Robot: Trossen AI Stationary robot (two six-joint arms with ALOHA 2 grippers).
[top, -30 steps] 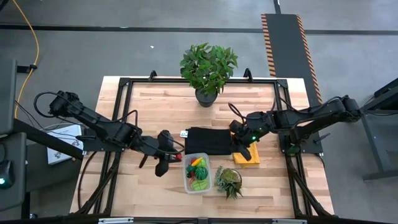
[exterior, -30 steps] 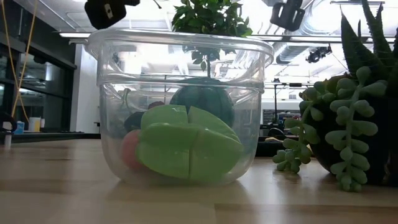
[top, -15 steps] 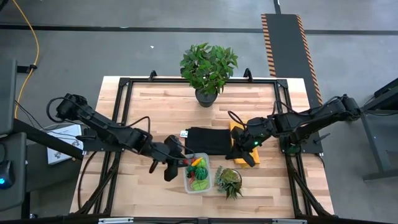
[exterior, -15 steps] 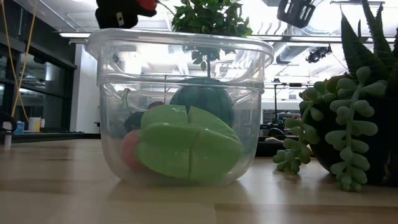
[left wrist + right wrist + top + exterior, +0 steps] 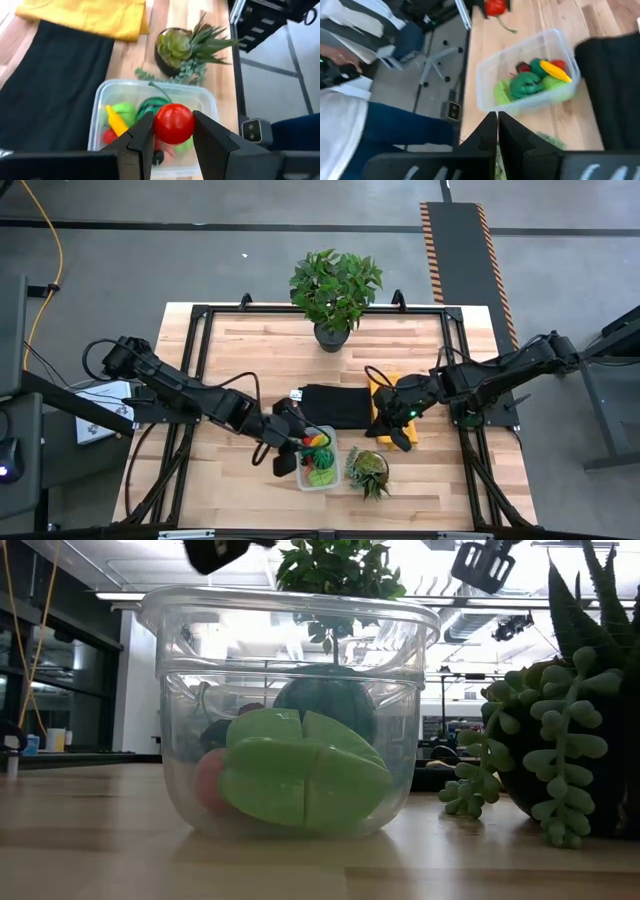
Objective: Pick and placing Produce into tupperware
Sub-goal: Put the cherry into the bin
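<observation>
The round red piece (image 5: 173, 124) hangs above the tupperware's open top in the left wrist view. My left gripper needs to lower the piece in before releasing it.
The clear tupperware (image 5: 317, 461) stands near the table's front edge with green, yellow and red produce in it. It also shows in the left wrist view (image 5: 102, 100), the right wrist view (image 5: 520, 102) and the low view (image 5: 290, 710). My left gripper (image 5: 304, 444) hangs over its left rim, shut on a round red piece of produce (image 5: 173, 123). My right gripper (image 5: 393, 434) is shut on nothing, hovering over the yellow cloth (image 5: 380, 395) to the right of the tupperware. Its closed fingers (image 5: 492, 131) show in the right wrist view. My left gripper pinches the red piece by its two opposite sides (image 5: 157, 125) between its two fingers. The fingers slant down from the table's left. The piece is lifted clear, above the tupperware's open top, with a dark green stem (image 5: 158, 158) hanging below it.
A spiky succulent (image 5: 368, 470) stands just right of the tupperware. A black cloth (image 5: 335, 406) lies behind the tupperware, and a large potted leafy plant (image 5: 335, 290) stands at the far edge. A seated person (image 5: 350, 120) shows beyond the table's edge.
My left gripper has carried the red piece toward the table's right and a little toward its near edge, from beside the tupperware to over its left rim. The piece has stayed clear of the table. The tupperware has not moved.
</observation>
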